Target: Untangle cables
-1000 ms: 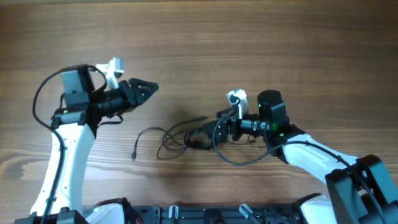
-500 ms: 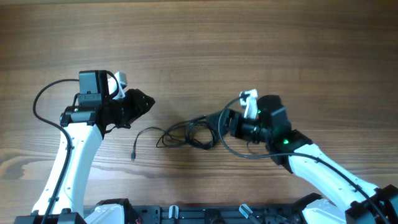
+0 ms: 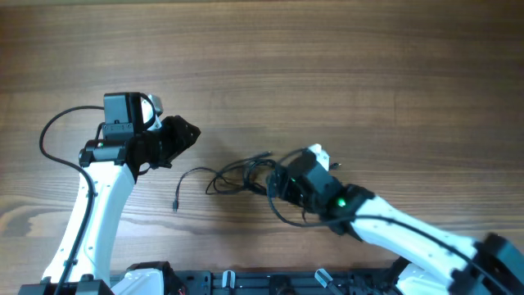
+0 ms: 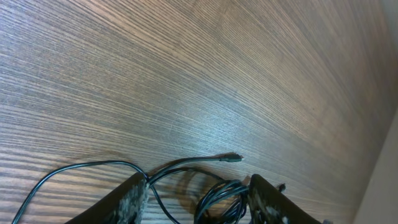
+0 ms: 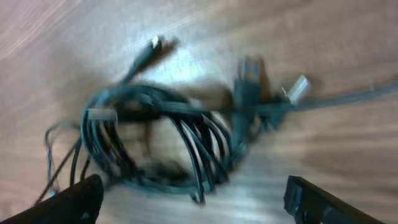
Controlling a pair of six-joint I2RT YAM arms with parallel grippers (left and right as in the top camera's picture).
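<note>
I need to grab the knot's edge beside the plugs with my right gripper next, so that the loops stay free for my left gripper to untangle.
The cables (image 3: pixel 237 176) are thin black wires bunched in a loose knot at the middle front of the table. One loose end trails left to a small plug (image 3: pixel 176 205), and another plug (image 3: pixel 266 154) points right. My left gripper (image 3: pixel 187 135) is open, up and left of the knot; in the left wrist view (image 4: pixel 199 202) the coiled wires (image 4: pixel 221 194) lie below, between its fingers. My right gripper (image 3: pixel 274 182) is at the knot's right edge. In the blurred right wrist view it (image 5: pixel 199 205) is open, with the knot (image 5: pixel 161 130) just ahead of it.
The wooden table (image 3: pixel 344 74) stretches bare to the back and both sides. My right arm's own thicker black cable (image 3: pixel 288 215) loops just in front of the knot. A dark rail (image 3: pixel 246 283) runs along the front edge.
My right gripper has swung down and left, to the knot's right edge. The wires shifted a little and spread. My left gripper came down earlier, then held still.
</note>
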